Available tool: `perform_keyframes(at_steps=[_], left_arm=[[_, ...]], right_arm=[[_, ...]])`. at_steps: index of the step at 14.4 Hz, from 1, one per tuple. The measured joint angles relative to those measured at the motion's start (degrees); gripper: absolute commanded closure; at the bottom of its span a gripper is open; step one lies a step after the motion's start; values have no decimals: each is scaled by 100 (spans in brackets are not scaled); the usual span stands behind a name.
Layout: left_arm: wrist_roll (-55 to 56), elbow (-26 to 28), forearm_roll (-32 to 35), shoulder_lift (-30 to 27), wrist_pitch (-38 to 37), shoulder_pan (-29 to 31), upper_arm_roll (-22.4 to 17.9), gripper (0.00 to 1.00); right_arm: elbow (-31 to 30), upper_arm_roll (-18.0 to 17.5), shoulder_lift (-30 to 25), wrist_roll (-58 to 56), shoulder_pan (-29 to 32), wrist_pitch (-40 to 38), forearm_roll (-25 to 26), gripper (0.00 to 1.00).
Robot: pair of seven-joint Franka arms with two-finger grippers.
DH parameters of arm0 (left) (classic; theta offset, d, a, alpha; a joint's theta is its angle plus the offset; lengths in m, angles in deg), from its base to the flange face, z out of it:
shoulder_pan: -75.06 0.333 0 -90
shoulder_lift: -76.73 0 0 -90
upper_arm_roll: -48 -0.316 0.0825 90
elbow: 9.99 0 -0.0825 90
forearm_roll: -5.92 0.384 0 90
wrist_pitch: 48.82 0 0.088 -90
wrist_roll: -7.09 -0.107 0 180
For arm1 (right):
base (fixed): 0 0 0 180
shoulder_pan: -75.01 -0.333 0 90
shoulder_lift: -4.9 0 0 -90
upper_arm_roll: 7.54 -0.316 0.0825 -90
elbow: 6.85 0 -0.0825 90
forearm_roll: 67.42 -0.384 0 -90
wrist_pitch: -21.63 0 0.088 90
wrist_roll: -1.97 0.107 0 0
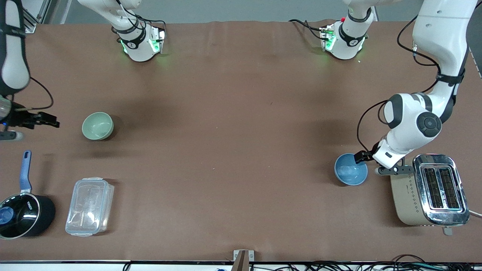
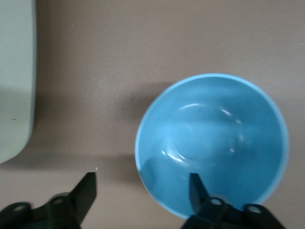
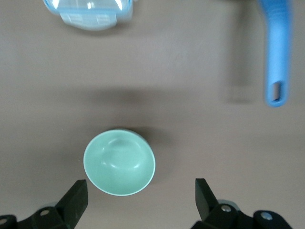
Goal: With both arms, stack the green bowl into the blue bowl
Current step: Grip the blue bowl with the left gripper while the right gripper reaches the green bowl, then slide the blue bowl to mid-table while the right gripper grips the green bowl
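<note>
The green bowl has sloping sides, so my right gripper next needs to grab the green bowl by its thin rim (image 1: 86, 119) (image 3: 144, 187). The bowl's inner and outer sides lie close together there.
The green bowl (image 1: 98, 126) stands upright on the brown table toward the right arm's end. My right gripper (image 1: 48, 122) hangs open and empty in the air beside it. In the right wrist view the green bowl (image 3: 119, 162) lies just ahead of the open right gripper (image 3: 140, 195), nearer to one finger. The blue bowl (image 1: 351, 169) stands at the left arm's end. My left gripper (image 1: 360, 158) is low at its rim. In the left wrist view the left gripper (image 2: 141, 187) is open: one finger is inside the blue bowl (image 2: 212, 138), the other outside, straddling the rim.
A toaster (image 1: 429, 190) stands right beside the blue bowl, close to the left wrist. A clear plastic container (image 1: 89, 206) and a black saucepan with a blue handle (image 1: 22, 210) lie nearer to the front camera than the green bowl.
</note>
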Motion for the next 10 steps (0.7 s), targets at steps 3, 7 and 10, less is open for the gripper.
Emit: perform_keyframes(at_steps=[3,7,10], left_arm=[[-2,-227,1,287,8,125,-1,68],[-3,-344,1,416,6,116,18,99],[-3,-455,0,389,-89,90,122,100]], right_arm=[[-75,22,478,0,37,129,-11,3],[-270,76,907,-194,208,339,-374,3],[-386,186,1245,-885,365,422,-1142,10]])
